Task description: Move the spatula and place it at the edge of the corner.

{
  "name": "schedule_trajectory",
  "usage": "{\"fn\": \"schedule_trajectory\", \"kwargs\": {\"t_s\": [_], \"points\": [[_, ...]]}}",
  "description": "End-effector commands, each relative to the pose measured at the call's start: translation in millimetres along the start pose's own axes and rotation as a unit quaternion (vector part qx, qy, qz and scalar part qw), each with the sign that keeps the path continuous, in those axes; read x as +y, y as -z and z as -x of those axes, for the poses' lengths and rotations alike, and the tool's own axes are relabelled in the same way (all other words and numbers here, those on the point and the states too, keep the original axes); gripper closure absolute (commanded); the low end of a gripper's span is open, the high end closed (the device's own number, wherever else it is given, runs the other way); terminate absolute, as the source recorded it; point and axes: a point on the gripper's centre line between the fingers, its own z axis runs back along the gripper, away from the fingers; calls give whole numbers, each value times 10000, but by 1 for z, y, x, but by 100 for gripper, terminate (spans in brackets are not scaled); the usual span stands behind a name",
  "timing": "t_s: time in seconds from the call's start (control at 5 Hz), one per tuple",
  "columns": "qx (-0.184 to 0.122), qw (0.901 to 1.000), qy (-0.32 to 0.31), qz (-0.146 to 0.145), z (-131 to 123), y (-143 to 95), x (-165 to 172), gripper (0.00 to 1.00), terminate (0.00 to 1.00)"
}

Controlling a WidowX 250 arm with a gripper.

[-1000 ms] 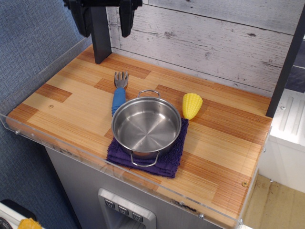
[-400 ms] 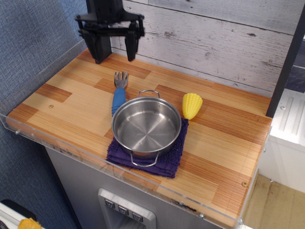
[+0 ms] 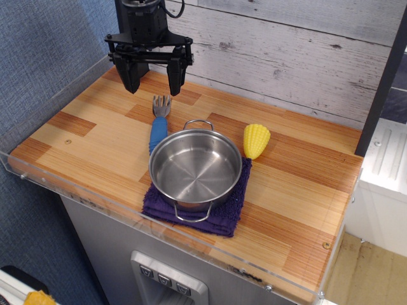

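I need to move the fork to the corner's edge, so next I need to grab the fork [image 3: 158, 124] by its blue ribbed handle [image 3: 158, 132] with my gripper.
The fork [image 3: 158, 124] lies on the wood tabletop with its blue ribbed handle pointing toward the front and its grey tined head [image 3: 162, 105] toward the back wall. The handle's near end touches the left rim of the steel pot. My gripper [image 3: 152, 81] hangs open above the table, just behind and slightly left of the fork's head, with its two black fingers spread wide and nothing between them. The near left corner [image 3: 22, 166] of the tabletop has a clear acrylic rim, and a brass screw [image 3: 68, 141] sits near it.
A steel pot [image 3: 194, 168] stands on a purple cloth [image 3: 224, 214] in the middle. A yellow corn cob [image 3: 255, 140] lies to the pot's right. A white plank wall runs along the back. A black post [image 3: 380, 89] stands at the right.
My gripper has come down from the top edge of the view and moved forward and right toward the fork's head. The fork, pot and corn have not moved.
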Motion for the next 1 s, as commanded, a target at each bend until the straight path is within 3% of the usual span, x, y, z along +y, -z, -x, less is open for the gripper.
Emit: {"fn": "schedule_trajectory", "kwargs": {"t_s": [0.0,0.2,0.8], "points": [[-20,9997,49,-236,16,7,13,0,0],[-7,9997,51,-259,24,16,13,0,0],[-355,9986,83,-385,27,38,-1,0,0]]}}
